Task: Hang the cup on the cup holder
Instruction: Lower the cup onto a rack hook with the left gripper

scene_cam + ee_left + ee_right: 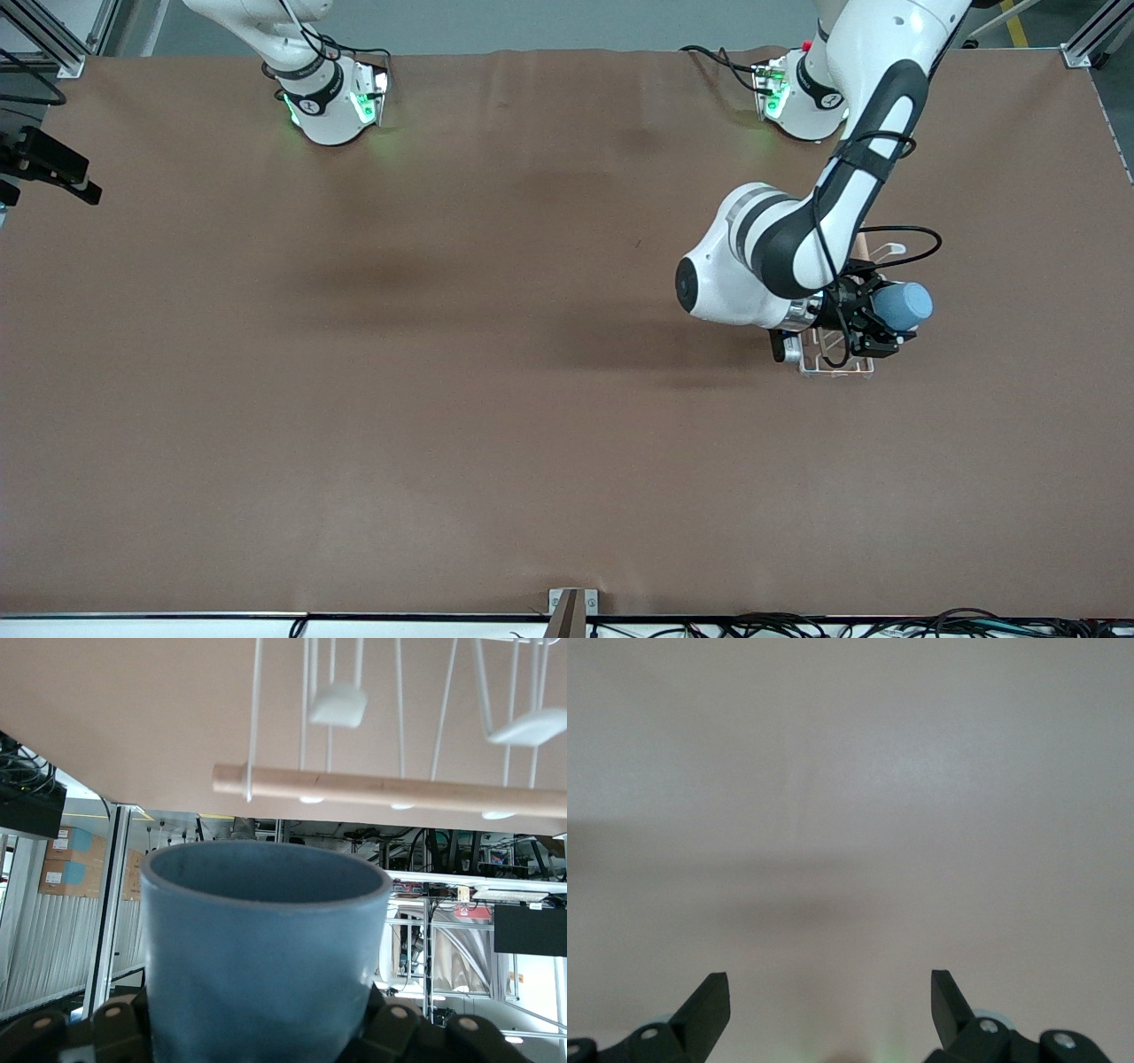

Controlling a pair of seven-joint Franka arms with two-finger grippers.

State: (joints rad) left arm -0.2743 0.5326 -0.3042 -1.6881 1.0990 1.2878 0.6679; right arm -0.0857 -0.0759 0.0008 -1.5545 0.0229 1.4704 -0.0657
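The cup's rim (266,850) must still reach the cup holder's white wire pegs, so I should lower my left gripper about 8 cm before it releases the cup.
The light-blue cup (905,306) is upside down in my left gripper (886,323), which is shut on it, just above the cup holder (837,365) at the left arm's end of the table. The holder is a white wire rack, mostly hidden under the left arm. In the left wrist view the cup (261,948) fills the foreground with its open mouth toward the holder's wooden rod (390,790) and white wire prongs (337,704). My right gripper (830,997) is open and empty over bare table. It is at the edge of the front view, where the right arm waits.
The brown table cover (443,399) spreads wide toward the right arm's end. My black right gripper (49,164) sticks in at that end's edge. A small bracket (571,607) and cables (886,625) sit at the table's near edge.
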